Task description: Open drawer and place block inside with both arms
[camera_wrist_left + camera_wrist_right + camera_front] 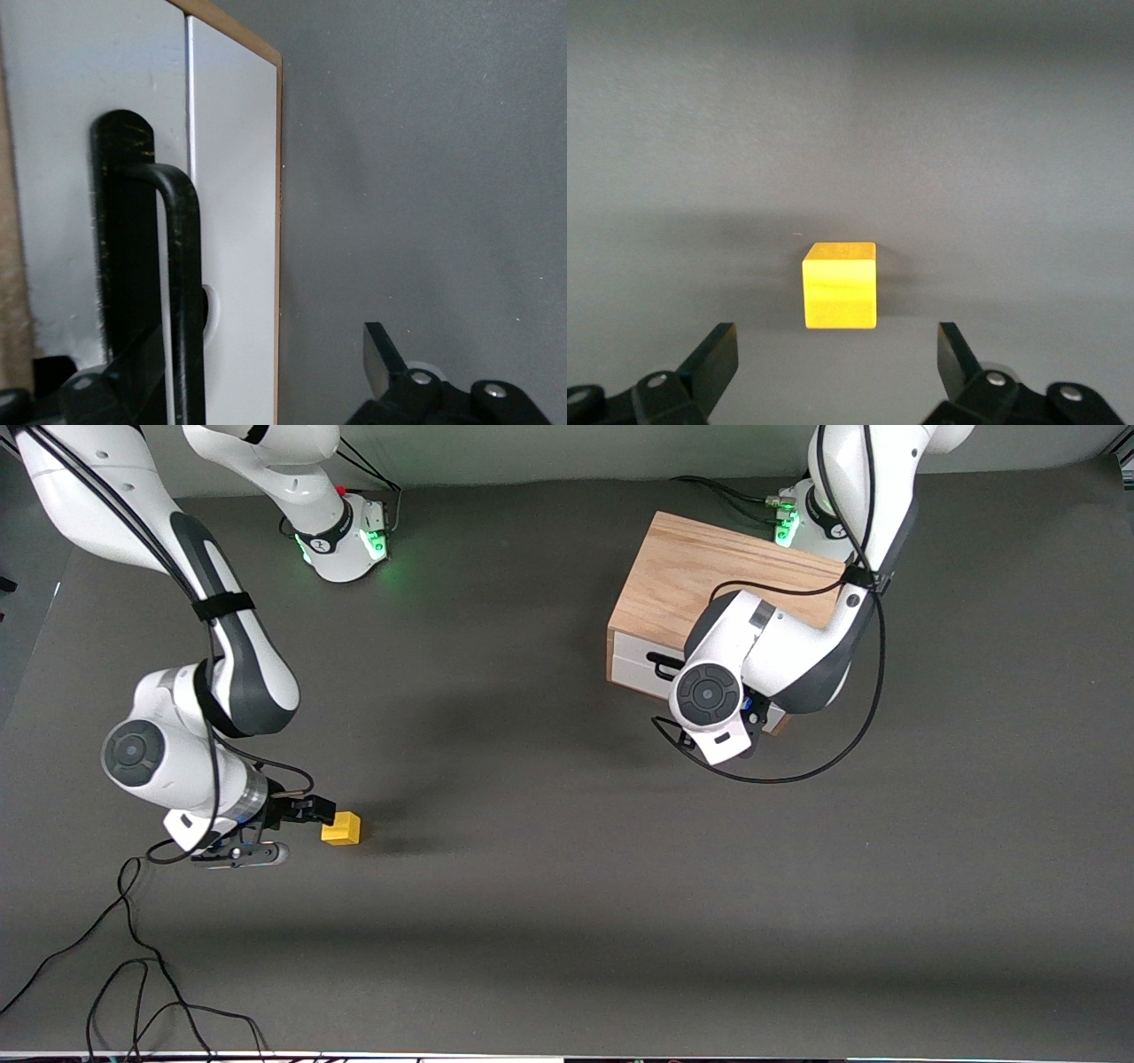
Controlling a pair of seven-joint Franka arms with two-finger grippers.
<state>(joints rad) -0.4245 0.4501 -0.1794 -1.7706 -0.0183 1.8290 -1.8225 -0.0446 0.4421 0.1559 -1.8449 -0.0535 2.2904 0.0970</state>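
My right gripper takes hold of the yellow block by its opposite sides next, to place the block inside the drawer [635, 664].
The light oak box [709, 576] stands toward the left arm's end of the table. Its drawer's white front [631, 666] sits flush with the box, with the black wire handle [660, 662] on it. My left gripper [754, 717] is at that front, mostly hidden under its wrist. In the left wrist view it [261, 363] is open, with the handle [182, 292] between its fingers and close to one of them. The yellow block [342, 828] lies on the table toward the right arm's end. My right gripper [310, 813] is open and raised above it. The block [840, 285] sits just ahead of the open fingertips [713, 354].
Loose black cables [133, 974] lie on the table near the front camera at the right arm's end. A cable loop [797, 772] hangs from the left arm in front of the box. The table is a dark grey mat [549, 850].
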